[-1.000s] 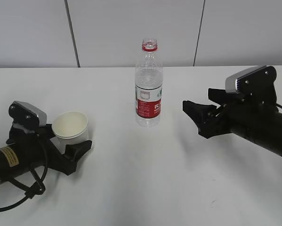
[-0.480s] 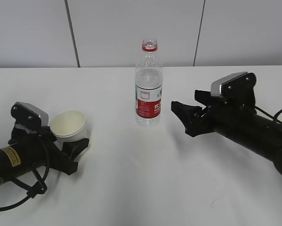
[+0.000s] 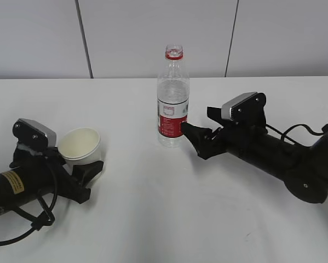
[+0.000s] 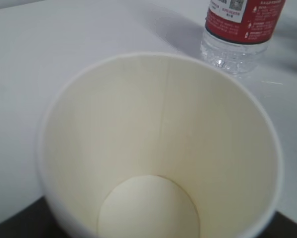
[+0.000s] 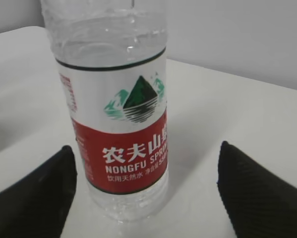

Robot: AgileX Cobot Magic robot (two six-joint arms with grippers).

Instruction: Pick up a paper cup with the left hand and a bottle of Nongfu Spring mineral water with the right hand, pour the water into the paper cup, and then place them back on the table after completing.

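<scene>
The right gripper grabs the Nongfu Spring bottle's red-labeled body (image 3: 172, 119) next, which leaves the bottle's opening (image 3: 174, 50) free to pour.
The paper cup (image 3: 80, 143) stands at the left on the white table (image 3: 153, 219), open side up and empty inside (image 4: 158, 148). My left gripper (image 3: 82, 163) is shut on the cup's lower wall, and its dark fingers (image 4: 14, 225) show only at the bottom corners of the left wrist view. The uncapped Nongfu Spring bottle (image 3: 173, 104) stands upright at the middle, with a red and white label (image 5: 123, 153) and clear water inside. My right gripper (image 3: 199, 125) is open just right of the bottle's base. Its fingers (image 5: 34, 198) flank the bottle without touching it.
A pale panelled wall (image 3: 153, 33) runs behind the table's far edge. The left arm's black cable (image 3: 35, 219) loops on the table at the lower left. The right arm's body (image 3: 284, 159) lies low across the table's right side.
My right arm has moved left towards the bottle until its open fingers reach the base. My left gripper's near finger closed in against the cup a second ago and has held still since.
</scene>
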